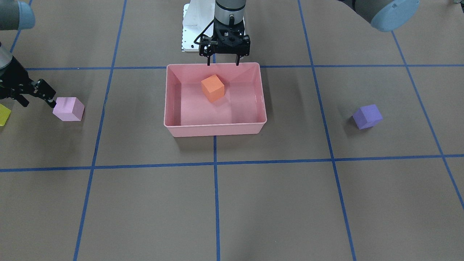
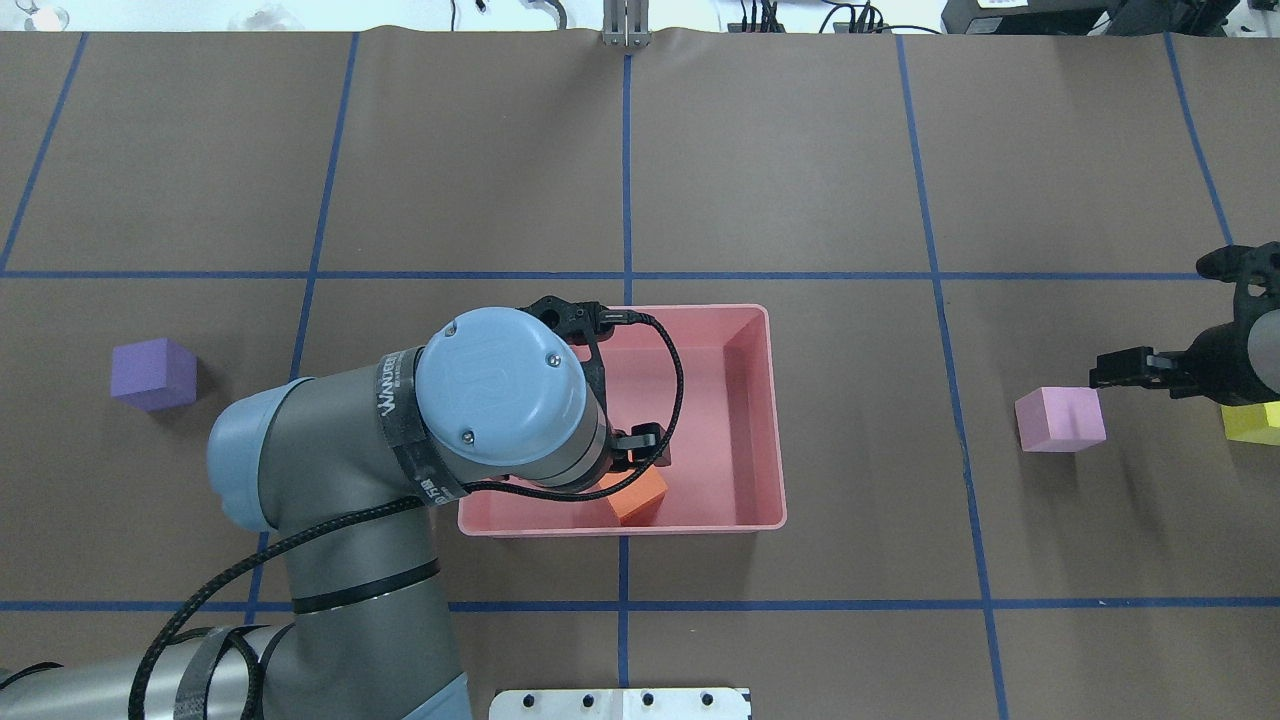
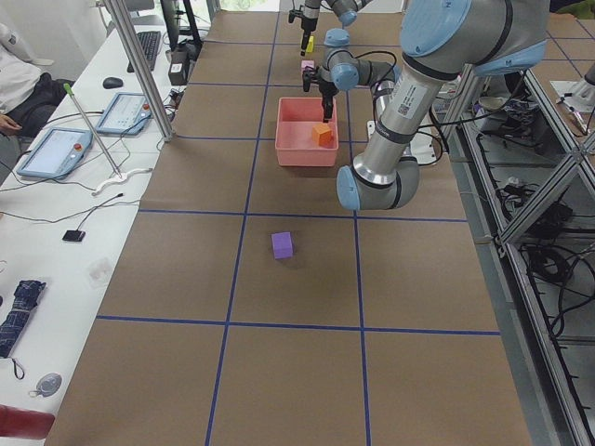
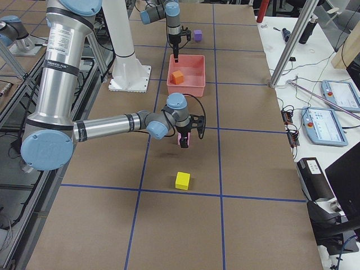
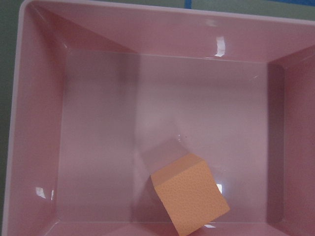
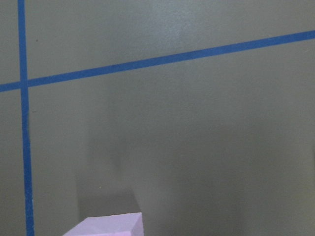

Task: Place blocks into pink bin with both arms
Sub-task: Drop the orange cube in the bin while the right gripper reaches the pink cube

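Observation:
I should next pick up the light pink block by its opposite sides with my right gripper, to put it into the pink bin.
The pink bin stands at the table's middle with the orange block lying tilted inside it, also in the left wrist view. My left gripper hangs open and empty above the bin's robot-side rim. The light pink block lies on the table on my right side. My right gripper is open, low and just beside it on its outer side, not holding it. The yellow block lies just beyond that gripper. The purple block lies alone on my left side.
The white pedestal base sits behind the bin. My left arm's wrist overhangs the bin's left part in the overhead view. Blue tape lines grid the brown table. An operators' bench with tablets runs along the far side.

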